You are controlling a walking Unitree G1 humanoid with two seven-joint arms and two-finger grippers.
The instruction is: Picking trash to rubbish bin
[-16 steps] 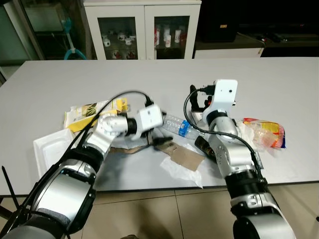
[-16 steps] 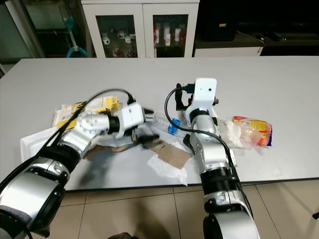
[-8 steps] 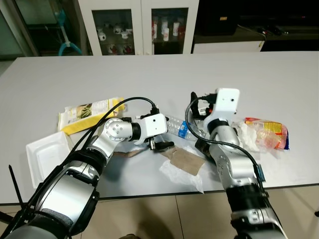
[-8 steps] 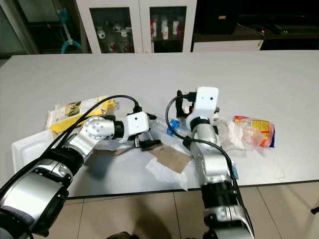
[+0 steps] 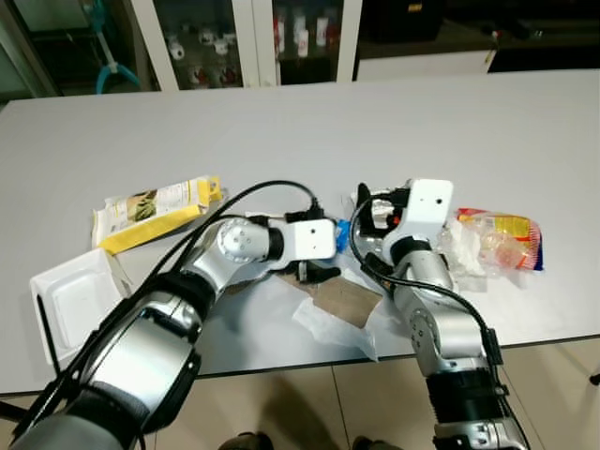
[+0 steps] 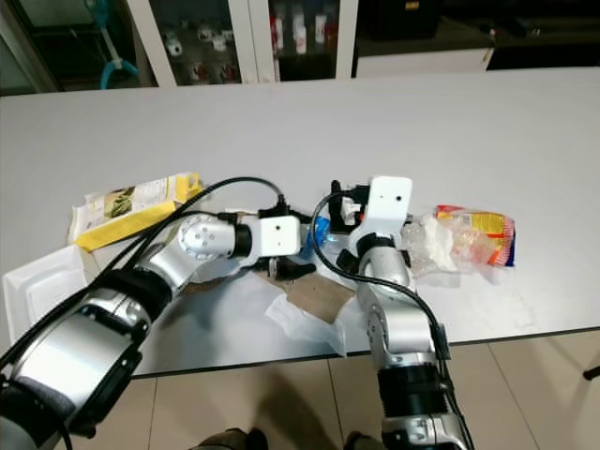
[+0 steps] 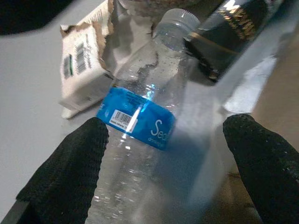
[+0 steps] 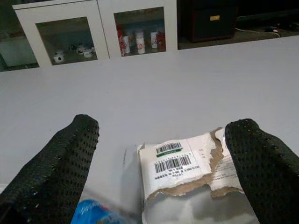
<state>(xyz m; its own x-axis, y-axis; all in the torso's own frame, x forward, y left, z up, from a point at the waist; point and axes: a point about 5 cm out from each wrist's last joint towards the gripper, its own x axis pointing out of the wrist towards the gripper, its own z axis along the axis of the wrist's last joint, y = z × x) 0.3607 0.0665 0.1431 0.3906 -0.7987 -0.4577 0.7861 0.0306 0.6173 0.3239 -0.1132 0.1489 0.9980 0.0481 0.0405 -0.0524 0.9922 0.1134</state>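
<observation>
A carton and a dark can (image 7: 229, 32) crowd the neck of the bottle. My left gripper should grab the bottle by its lower half below the label next.
A clear plastic bottle with a blue label (image 7: 140, 135) lies on the grey table (image 5: 281, 131) between my two arms, its blue label (image 5: 343, 234) showing. My left gripper (image 7: 163, 158) is open, one black finger on each side of the bottle; it sits low over the table (image 5: 317, 273). My right gripper (image 8: 163, 163) is open above a torn white carton with barcodes (image 8: 180, 163), just past the bottle (image 5: 375, 208). A dark can (image 7: 229, 32) lies by the bottle's cap.
Brown cardboard (image 5: 342, 302) and clear plastic wrap (image 5: 328, 326) lie near the front edge. A red-yellow snack bag (image 5: 502, 239) and crumpled tissue (image 5: 459, 248) lie to the right. At left are a yellow packet (image 5: 155, 211) and a white foam tray (image 5: 70, 300).
The camera has tilted down and closer. My left gripper has reached further right, up to the bottle. The right arm has come down a little.
</observation>
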